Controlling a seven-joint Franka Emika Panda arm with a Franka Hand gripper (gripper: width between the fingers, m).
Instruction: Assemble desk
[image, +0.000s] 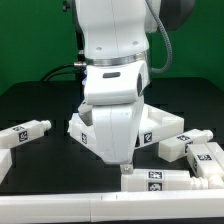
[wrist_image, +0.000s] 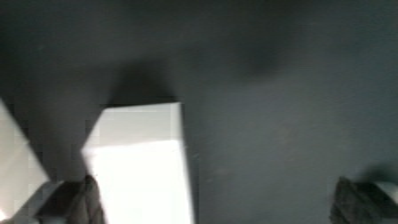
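The front white leg's end (wrist_image: 139, 125) is still below my fingers, so my gripper would miss it if I closed now. I should lower my gripper about 3 cm before I close on it.
The desk's white rimmed top (image: 166, 124) lies flat on the black table behind my arm, which hides its middle. One tagged white leg (image: 165, 182) lies along the front, its end just under my gripper (image: 127, 168). Another leg (image: 27, 132) lies at the exterior view's left and two more (image: 188, 145) (image: 208, 160) at its right. In the wrist view my gripper (wrist_image: 214, 205) stands open. The end of a white leg (wrist_image: 139, 150) shows below the gap, close beside one finger (wrist_image: 64, 205). The other finger (wrist_image: 368, 200) stands far from it. Nothing is gripped.
A white strip (image: 100, 207) runs along the table's front edge, close to the front leg. A green wall (image: 30, 50) stands behind the table. My arm's big white body (image: 115, 100) hangs over the table's middle.
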